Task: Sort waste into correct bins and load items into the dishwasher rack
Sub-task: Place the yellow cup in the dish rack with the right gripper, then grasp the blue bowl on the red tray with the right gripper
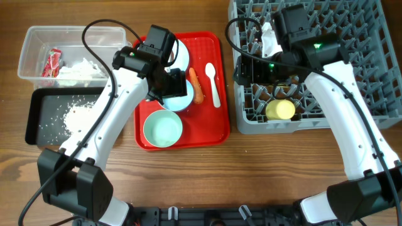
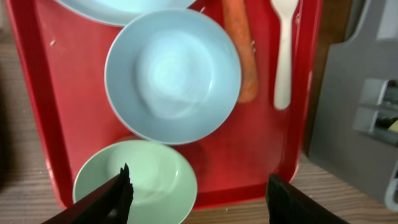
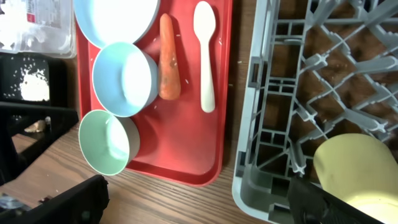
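My right gripper should load the bowl in the rack, so it needs to reach the light blue bowl (image 2: 173, 74) and grab the bowl's rim on the side facing the rack, which leaves the bowl's base free.
My left gripper (image 2: 199, 193) is open and empty above the light blue bowl (image 2: 173, 74) and pale green bowl (image 2: 155, 180) on the red tray. An orange carrot (image 1: 196, 86), a white spoon (image 1: 213, 83) and a light blue plate (image 1: 182, 53) also lie there. My right gripper (image 3: 199, 199) is open and empty over the grey rack's (image 1: 352, 63) left edge, near the yellow cup (image 1: 280, 110) standing in the rack. The clear tub (image 1: 31, 44) holds the wrapper (image 1: 51, 61) and tissue (image 1: 81, 69). The black tray (image 1: 34, 119) holds rice grains (image 1: 78, 116). I cannot make out the brown bit at the left of the right wrist view.
The red tray (image 1: 213, 125) sits between the bins on the left and the rack on the right. A white crumpled thing (image 1: 270, 41) lies in the rack's far left part. Bare wood table (image 1: 207, 176) runs along the front.
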Motion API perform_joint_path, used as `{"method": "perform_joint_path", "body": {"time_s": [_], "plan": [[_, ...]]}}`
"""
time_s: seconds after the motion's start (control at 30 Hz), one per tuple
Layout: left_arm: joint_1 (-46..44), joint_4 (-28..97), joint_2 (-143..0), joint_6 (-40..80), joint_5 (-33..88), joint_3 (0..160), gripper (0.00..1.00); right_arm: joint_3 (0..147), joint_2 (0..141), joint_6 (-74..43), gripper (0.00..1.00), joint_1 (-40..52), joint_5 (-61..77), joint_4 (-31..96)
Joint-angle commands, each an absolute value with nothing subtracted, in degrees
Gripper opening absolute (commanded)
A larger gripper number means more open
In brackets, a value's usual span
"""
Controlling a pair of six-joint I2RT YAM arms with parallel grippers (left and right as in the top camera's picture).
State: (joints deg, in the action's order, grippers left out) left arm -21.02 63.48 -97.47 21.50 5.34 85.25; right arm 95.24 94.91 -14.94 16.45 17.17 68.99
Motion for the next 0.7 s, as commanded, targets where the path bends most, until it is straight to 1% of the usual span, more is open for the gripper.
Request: {"method": "perform_joint_path", "body": {"time_s": [0.0, 0.07, 0.13, 0.2, 0.23, 0.27, 0.3, 0.4, 0.43, 0.63, 0.67], "plan": [[-21.08, 65.52, -97.3, 15.55, 2.04, 85.41, 0.69, 94.96, 94.72, -17.06, 0.93, 17.3, 18.22, 66.98], [-19.07, 66.3, -97.27, 15.92, -0.71, 85.41, 0.69, 92.09, 95.0, -20.86, 0.91, 20.05, 18.13, 63.0], [-12.14, 67.07, -97.27, 18.65, 0.99, 85.41, 0.69, 89.47, 95.26, -23.86, 0.88, 23.09, 18.09, 58.57], [-5.19, 67.59, -97.27, 18.61, 2.09, 85.41, 0.7, 86.59, 95.31, -26.3, 0.81, 25.69, 17.69, 53.93], [-2.22, 67.64, -97.27, 18.59, 2.09, 85.41, 0.71, 85.1, 95.31, -27.46, 0.76, 26.72, 17.67, 51.68], [1.04, 67.72, -97.27, 18.61, 2.11, 85.41, 0.74, 82.24, 95.37, -29.45, 0.71, 28.45, 17.63, 47.81], [3.42, 67.94, -97.27, 18.61, 2.11, 85.41, 0.77, 79.57, 95.42, -31.59, 0.7, 29.76, 17.06, 44.86], [6.46, 68.01, -97.27, 18.59, 2.09, 85.41, 0.8, 73.01, 96.86, -36.86, 0.64, 32.8, 16.21, 35.57], [6.57, 67.99, -97.27, 18.59, 2.11, 85.41, 0.81, 71.5, 98.04, -38.39, 0.64, 33.71, 16.23, 32.51], [6.5, 68.71, -97.3, 18.61, 2.11, 85.41, 0.81, 71.24, 111.02, -43.24, 0.62, 38.98, 16.45, 22.57], [6.5, 69.01, -97.3, 18.61, 2.09, 85.41, 0.81, 71.24, 112.88, -43.68, 0.6, 39.0, 16.56, 22.5]]}}
